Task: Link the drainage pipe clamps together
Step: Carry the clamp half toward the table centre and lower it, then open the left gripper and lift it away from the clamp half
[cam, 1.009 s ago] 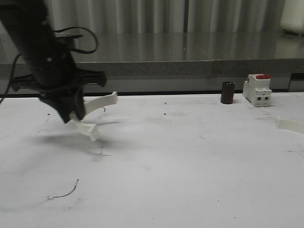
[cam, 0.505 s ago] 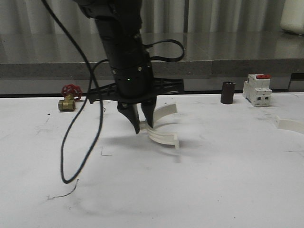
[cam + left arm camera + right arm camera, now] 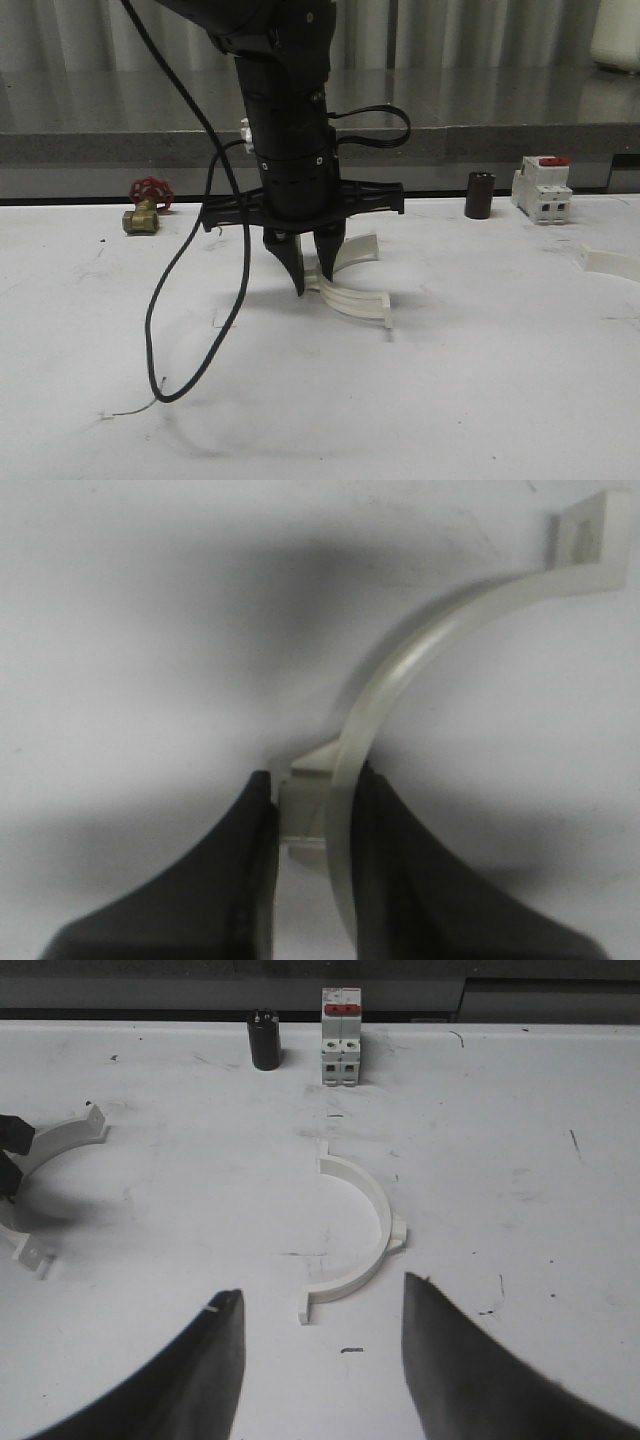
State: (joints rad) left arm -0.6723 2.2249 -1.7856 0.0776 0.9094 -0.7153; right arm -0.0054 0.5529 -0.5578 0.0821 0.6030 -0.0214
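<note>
My left gripper holds the white pipe clamp low on the white tabletop, and the clamp would lie flat, so the gripper needs to open.
My left gripper (image 3: 312, 272) hangs over the middle of the table, shut on one white half-ring drainage pipe clamp (image 3: 357, 301) at the middle of its arc. In the left wrist view the black fingers (image 3: 400, 870) pinch the clamp (image 3: 400, 665), whose arc curves away to a far tab. The held clamp (image 3: 55, 1138) also appears in the right wrist view. A second clamp (image 3: 367, 1228) lies flat on the table, just ahead of my right gripper (image 3: 320, 1288), which is open and holds nothing. This second clamp (image 3: 610, 262) sits at the table's right edge in the front view.
A white breaker with a red switch (image 3: 541, 188) and a black cylinder (image 3: 480, 195) stand at the back right. A brass valve with a red wheel (image 3: 145, 205) sits at the back left. The left arm's black cable (image 3: 180, 300) droops to the table.
The left arm has swung from the far left to the table's middle, carrying the clamp with it. It shifted slightly further right in the last half second.
</note>
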